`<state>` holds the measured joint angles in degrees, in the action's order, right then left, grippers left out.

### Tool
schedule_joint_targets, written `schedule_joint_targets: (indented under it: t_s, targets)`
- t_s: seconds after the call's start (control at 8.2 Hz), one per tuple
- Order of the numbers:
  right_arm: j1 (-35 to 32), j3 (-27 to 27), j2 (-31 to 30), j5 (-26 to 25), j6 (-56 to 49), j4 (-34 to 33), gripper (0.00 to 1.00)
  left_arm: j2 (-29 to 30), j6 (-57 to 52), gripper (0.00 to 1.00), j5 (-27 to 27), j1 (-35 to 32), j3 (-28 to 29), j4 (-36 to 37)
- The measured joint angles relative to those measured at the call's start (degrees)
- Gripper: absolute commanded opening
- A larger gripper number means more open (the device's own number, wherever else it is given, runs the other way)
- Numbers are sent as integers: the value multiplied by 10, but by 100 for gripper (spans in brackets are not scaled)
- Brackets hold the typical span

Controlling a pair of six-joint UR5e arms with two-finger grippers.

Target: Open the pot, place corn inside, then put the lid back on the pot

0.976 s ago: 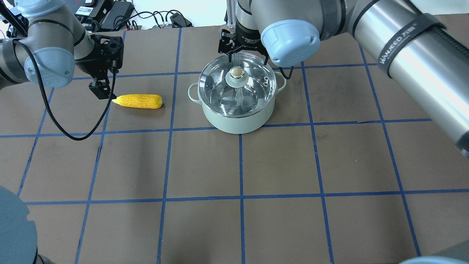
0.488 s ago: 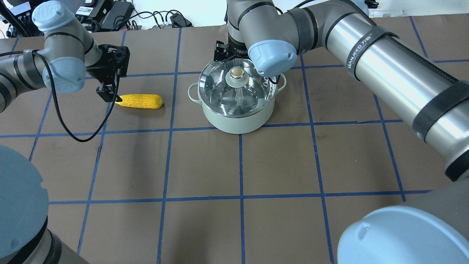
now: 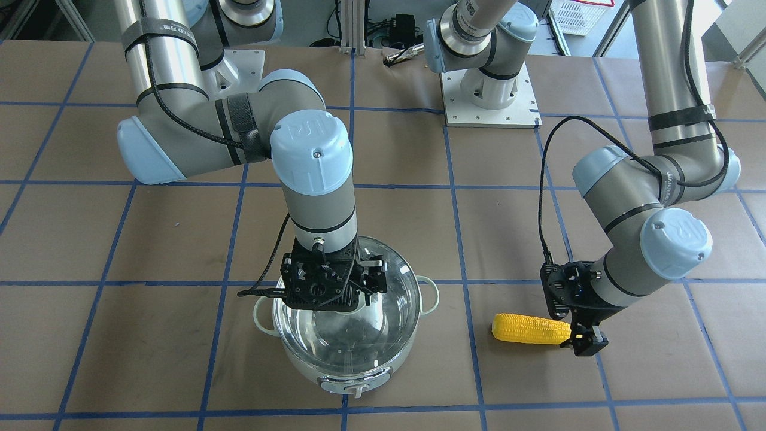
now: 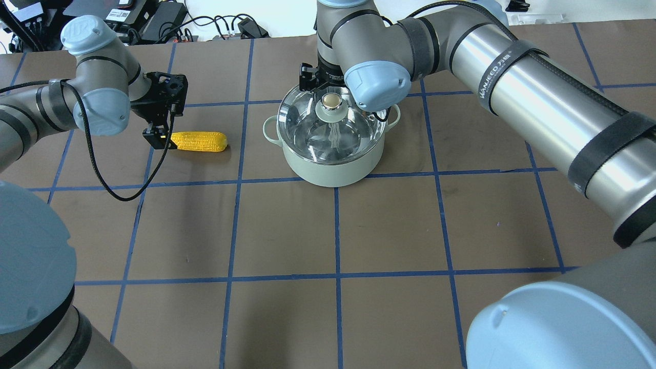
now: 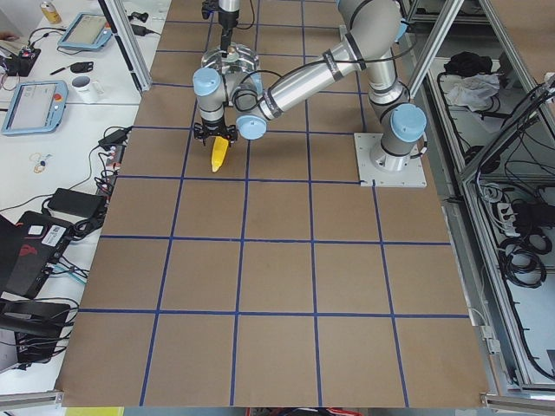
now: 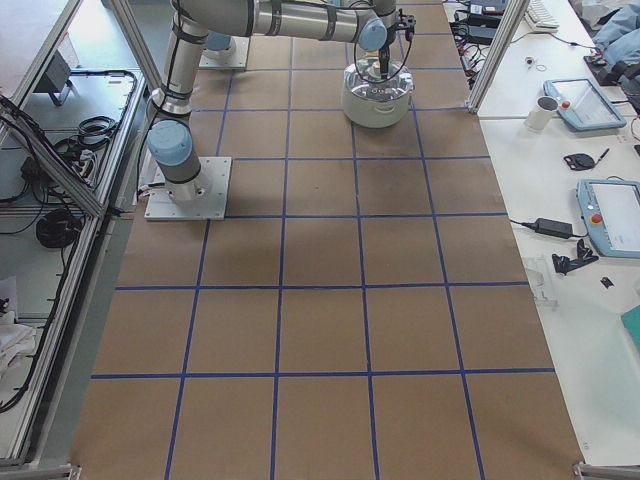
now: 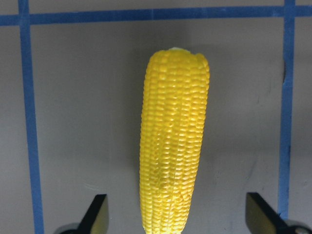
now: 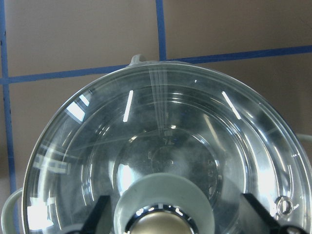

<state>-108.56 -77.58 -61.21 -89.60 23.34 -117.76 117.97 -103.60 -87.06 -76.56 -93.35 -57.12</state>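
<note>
I will next grab the glass lid by its narrow beige-gold knob [image 8: 161, 223] with my right gripper, because the lid is wider than my open fingers.
The pale green pot [image 4: 330, 161] stands at the table's far middle with the glass lid [image 4: 302, 123] on it. The lid's beige knob [image 4: 332, 101] shows under my right wrist. My right gripper [image 8: 175, 219] is open and hangs just above the lid [image 8: 170, 126], a finger on each side of the knob; it also shows in the front view [image 3: 328, 293]. The yellow corn [image 4: 200, 142] lies flat on the table left of the pot. My left gripper [image 7: 175, 217] is open and low, and straddles the corn's [image 7: 173, 146] pointed end [image 4: 160, 139].
Blue tape lines grid the brown table. Cables and power bricks [image 4: 154, 20] lie beyond the far edge. The arm bases [image 3: 488, 90] stand on the robot's side. A side bench holds a mug [image 6: 548, 112] and tablets.
My left gripper has moved right and down until its fingers stand around the corn's pointed end. My right gripper has moved in over the lid's knob and come lower.
</note>
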Motion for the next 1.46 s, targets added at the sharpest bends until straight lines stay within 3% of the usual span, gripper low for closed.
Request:
schedule_joint_targets:
  t_s: [0.24, 0.37, 0.73, 0.85, 0.98, 1.1, 1.46]
  targets:
    - [-4, 0, 0, 0, 3, 0, 90, 18, 1, 100, -1, 0, 0, 0]
    - [-9, 0, 1, -1, 4, 0, 84, 26, 2, 100, -1, 0, 0, 2]
    - [-13, 0, 2, -1, -1, 0, 33, 40, 17, 100, 2, 0, 0, 8]
    - [-14, 0, 2, -1, -5, 0, 24, 42, 21, 83, 5, -1, 0, 8]
    - [-14, 1, 2, -2, -9, 0, 18, 43, 22, 31, 11, -1, 0, 8]
    - [-14, 1, 2, -1, -11, 0, 16, 45, 18, 0, 15, -1, 1, 9]
    - [-14, 3, -3, -1, -15, 2, 16, 49, 10, 0, 12, -1, 2, 10]
